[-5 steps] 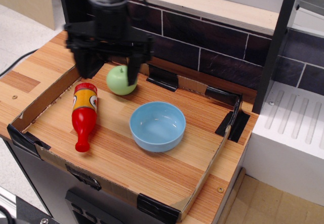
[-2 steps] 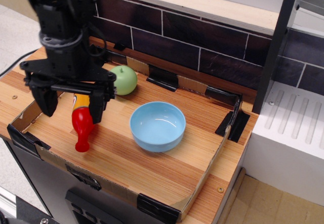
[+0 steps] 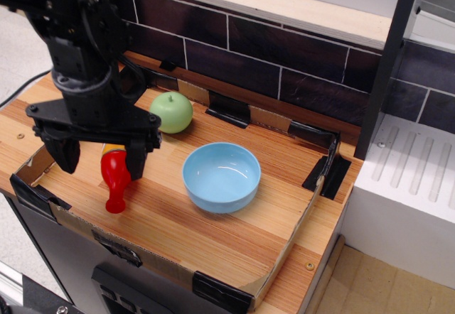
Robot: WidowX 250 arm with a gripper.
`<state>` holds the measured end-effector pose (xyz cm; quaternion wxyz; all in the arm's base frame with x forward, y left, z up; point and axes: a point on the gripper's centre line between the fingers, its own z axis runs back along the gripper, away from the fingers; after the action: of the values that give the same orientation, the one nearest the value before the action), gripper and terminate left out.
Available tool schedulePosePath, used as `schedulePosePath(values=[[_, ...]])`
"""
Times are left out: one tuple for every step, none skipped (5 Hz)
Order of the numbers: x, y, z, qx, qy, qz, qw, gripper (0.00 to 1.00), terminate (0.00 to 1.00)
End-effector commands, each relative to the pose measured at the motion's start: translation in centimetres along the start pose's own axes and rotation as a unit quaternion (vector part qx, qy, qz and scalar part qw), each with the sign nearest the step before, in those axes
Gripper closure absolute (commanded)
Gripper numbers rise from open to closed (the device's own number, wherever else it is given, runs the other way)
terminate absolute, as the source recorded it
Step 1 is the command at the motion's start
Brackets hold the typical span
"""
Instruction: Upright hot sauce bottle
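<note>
My gripper grabs the hot sauce bottle (image 3: 114,179) by its red neck (image 3: 115,186) next, to stand the bottle upright.
The hot sauce bottle (image 3: 114,179) lies on its side at the left of the wooden tray, its red cap toward the front edge. Its label end is hidden under my gripper. My gripper (image 3: 99,159) is black and hangs directly over the bottle's body, with one finger (image 3: 65,154) to the left of the bottle and the other finger (image 3: 137,158) to its right. The jaws stand wide apart and hold nothing.
A light blue bowl (image 3: 221,176) sits in the middle of the tray. A green apple (image 3: 173,112) rests at the back left. Low cardboard walls (image 3: 290,236) with black tape corners ring the tray. A dark brick wall stands behind, a white unit to the right.
My gripper has moved from the back, by the apple, forward and left over the bottle, then a little lower. The bottle, bowl and apple have not moved.
</note>
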<state>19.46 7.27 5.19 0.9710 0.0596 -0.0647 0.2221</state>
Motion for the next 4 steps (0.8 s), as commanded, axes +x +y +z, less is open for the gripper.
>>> schedulePosePath(values=[[-0.4,-0.6,-2.2,0.0,-0.003,-0.004,1.0,0.0,0.0],[-0.4,-0.6,-2.9,-0.008,0.008,0.016,0.9998,0.0,0.0],[-0.5,-0.6,-4.0,-0.015,0.009,0.029,0.9994,0.0,0.0],[-0.4,-0.7,-4.4,-0.017,0.011,0.032,0.9993,0.0,0.0]])
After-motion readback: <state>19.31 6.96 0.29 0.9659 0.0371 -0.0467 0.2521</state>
